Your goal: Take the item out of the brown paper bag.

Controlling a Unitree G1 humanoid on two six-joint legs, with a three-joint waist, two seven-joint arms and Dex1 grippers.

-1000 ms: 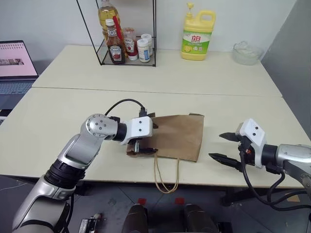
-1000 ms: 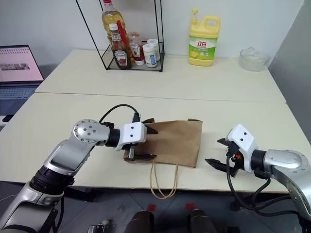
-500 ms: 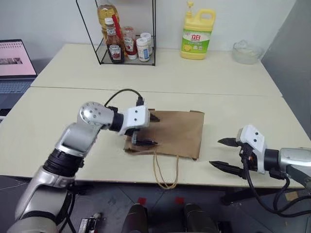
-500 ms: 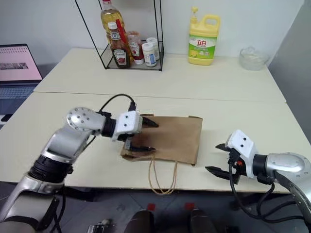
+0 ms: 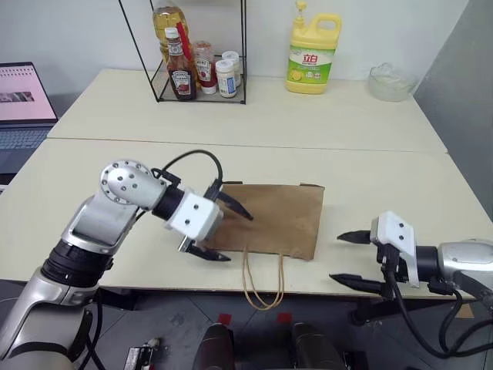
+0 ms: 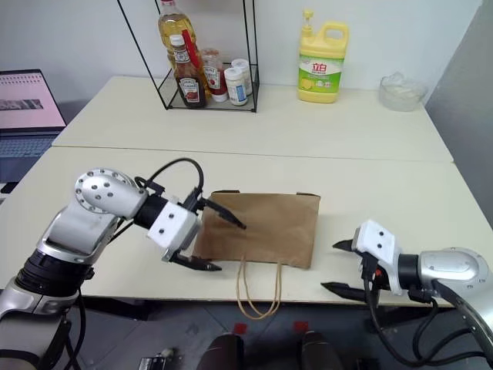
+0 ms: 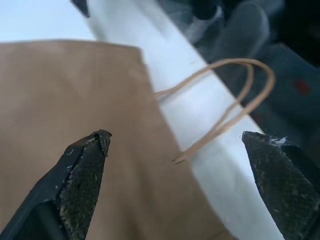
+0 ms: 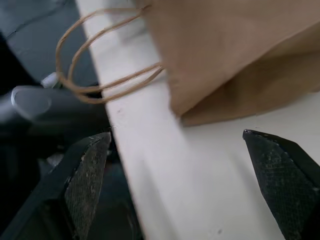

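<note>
The left gripper grabs the upper twine handle next, since the paper bag (image 5: 273, 220) lies flat with only its twine loops past the table's edge.
The brown paper bag (image 5: 273, 220) lies flat near the table's front edge, and its twine handles (image 5: 262, 281) hang over that edge. The item is hidden. My left gripper (image 5: 239, 238) is open at the bag's left end, one finger over the bag's top face and the other by its near left corner, with nothing held. In the left wrist view the bag (image 7: 75, 110) and the handles (image 7: 225, 100) lie between the spread fingers. My right gripper (image 5: 335, 257) is open and empty, to the right of the bag at the table's front edge, pointing toward the bag (image 8: 225, 50).
At the back stand a black wire rack (image 5: 196, 65) with sauce bottles and jars, a yellow detergent jug (image 5: 312, 48) and a glass bowl (image 5: 391, 83). A laptop (image 5: 23, 96) sits at the far left. A seam (image 5: 246, 145) runs across the table behind the bag.
My left gripper drew back from the bag's left edge toward the front of the table and rolled. The bag's raised left end has settled flat. My right gripper slid back toward the front edge.
</note>
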